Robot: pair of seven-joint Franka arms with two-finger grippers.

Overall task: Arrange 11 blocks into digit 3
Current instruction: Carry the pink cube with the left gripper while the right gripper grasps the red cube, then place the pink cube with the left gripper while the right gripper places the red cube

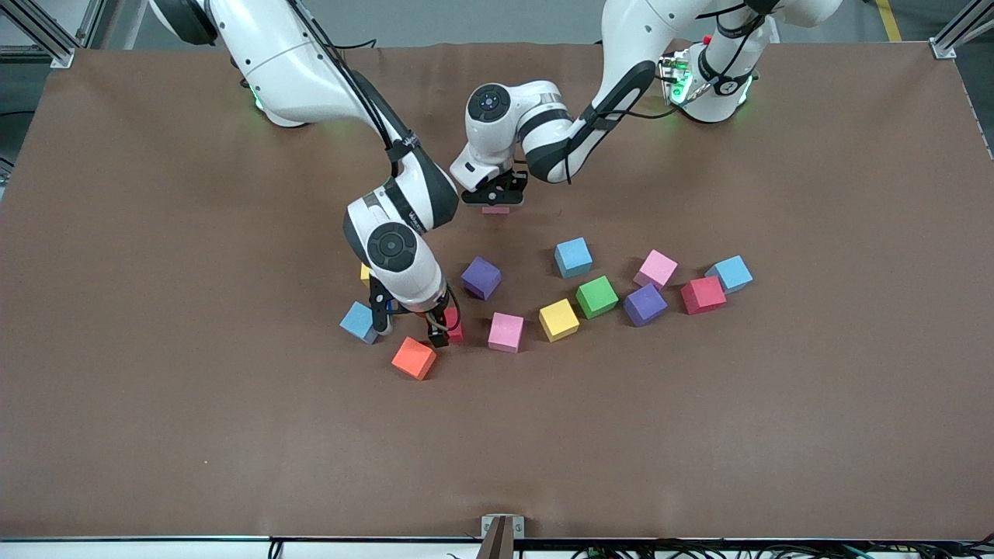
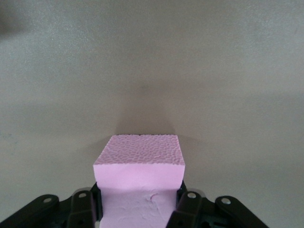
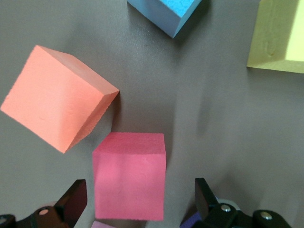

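I will grab the red block (image 1: pixel 456 326) by its opposite sides with my right gripper next, so that it adds a piece to the digit 3.
The blocks lie loose, and no digit 3 figure shows. My left gripper (image 1: pixel 495 196) is shut on a pink block (image 1: pixel 495 209), seen between its fingers in the left wrist view (image 2: pixel 140 173), low over bare table. My right gripper (image 1: pixel 409 324) is open and low over a red block (image 1: pixel 456 326). In the right wrist view that red block (image 3: pixel 129 175) lies between the open fingers (image 3: pixel 73 199) with a gap on each side. An orange block (image 1: pixel 414 358) (image 3: pixel 54 97) lies beside it, and a blue block (image 1: pixel 358 321) and a partly hidden yellow block (image 1: pixel 365 272) are close by.
Toward the left arm's end lie a purple block (image 1: pixel 481 277), a pink (image 1: pixel 505 331), a yellow (image 1: pixel 559 319), a green cube (image 1: pixel 596 296), a blue (image 1: pixel 573 257), a purple (image 1: pixel 644 303), a pink (image 1: pixel 656 269), a red (image 1: pixel 703 295) and a blue (image 1: pixel 729 273).
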